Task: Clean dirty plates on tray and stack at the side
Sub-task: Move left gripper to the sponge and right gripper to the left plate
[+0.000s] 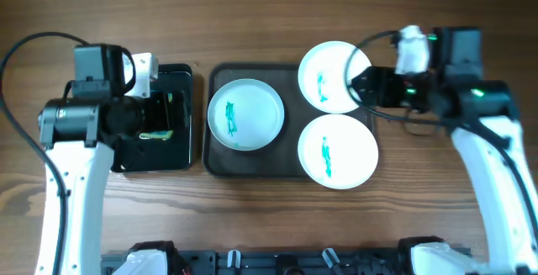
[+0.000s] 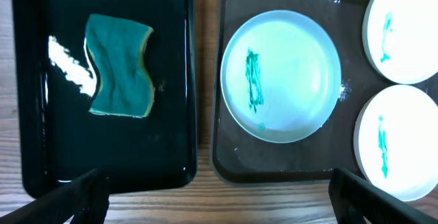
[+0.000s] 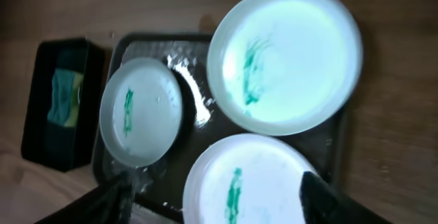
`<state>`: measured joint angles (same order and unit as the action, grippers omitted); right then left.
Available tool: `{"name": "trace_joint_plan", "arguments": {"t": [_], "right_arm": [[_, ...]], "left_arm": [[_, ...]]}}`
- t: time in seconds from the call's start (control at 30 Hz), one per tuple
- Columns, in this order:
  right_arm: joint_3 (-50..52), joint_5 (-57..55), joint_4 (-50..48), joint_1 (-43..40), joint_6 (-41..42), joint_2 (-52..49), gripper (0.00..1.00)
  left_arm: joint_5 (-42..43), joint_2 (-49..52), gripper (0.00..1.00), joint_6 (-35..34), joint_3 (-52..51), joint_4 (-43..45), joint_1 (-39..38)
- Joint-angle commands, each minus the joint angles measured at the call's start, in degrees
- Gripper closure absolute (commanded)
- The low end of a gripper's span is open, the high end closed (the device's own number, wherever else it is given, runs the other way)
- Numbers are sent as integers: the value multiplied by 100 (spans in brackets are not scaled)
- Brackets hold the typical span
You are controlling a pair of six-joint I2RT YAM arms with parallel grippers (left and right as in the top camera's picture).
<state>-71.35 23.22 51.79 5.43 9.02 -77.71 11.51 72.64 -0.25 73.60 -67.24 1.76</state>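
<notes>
My left gripper grabs the green sponge from above across its narrow middle (image 2: 120,66) next, so the sponge's bottom and ends stay free to wipe plates.
Three white plates with green smears lie on and overhang a dark tray (image 1: 252,167): one at left (image 1: 245,113), one at upper right (image 1: 328,76), one at lower right (image 1: 338,150). A green sponge (image 2: 120,66) lies in a black tray (image 2: 171,80) to the left. My left gripper (image 1: 164,115) is open and empty above the black tray; its fingers (image 2: 219,200) frame the left wrist view. My right gripper (image 1: 363,86) is open and empty, above the right edge of the upper right plate (image 3: 284,59); the lower right plate (image 3: 246,183) shows between its fingers (image 3: 219,203) in the right wrist view.
The table is bare wood around both trays. The black tray (image 1: 181,153) sits close beside the dark tray's left edge. The dark tray's surface looks wet in the right wrist view (image 3: 195,104). The left plate also shows in the left wrist view (image 2: 280,77).
</notes>
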Motion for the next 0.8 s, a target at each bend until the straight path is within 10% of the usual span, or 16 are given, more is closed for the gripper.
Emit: {"name": "trace_joint_plan", "arguments": {"t": [0.0,0.13,0.77], "right_arm": [[-400,127,28,654,599,-776,32],[-778,-17,-70,1272,935,-1696,39],[-793,-155,-1567,2028,579,-4190,74]], "left_arm": [[-420,195,0,-852,101,59,7],[-1388,258,2,-1803,101,59,208],[-1681,1036,0,-1801,98,46,866]]}}
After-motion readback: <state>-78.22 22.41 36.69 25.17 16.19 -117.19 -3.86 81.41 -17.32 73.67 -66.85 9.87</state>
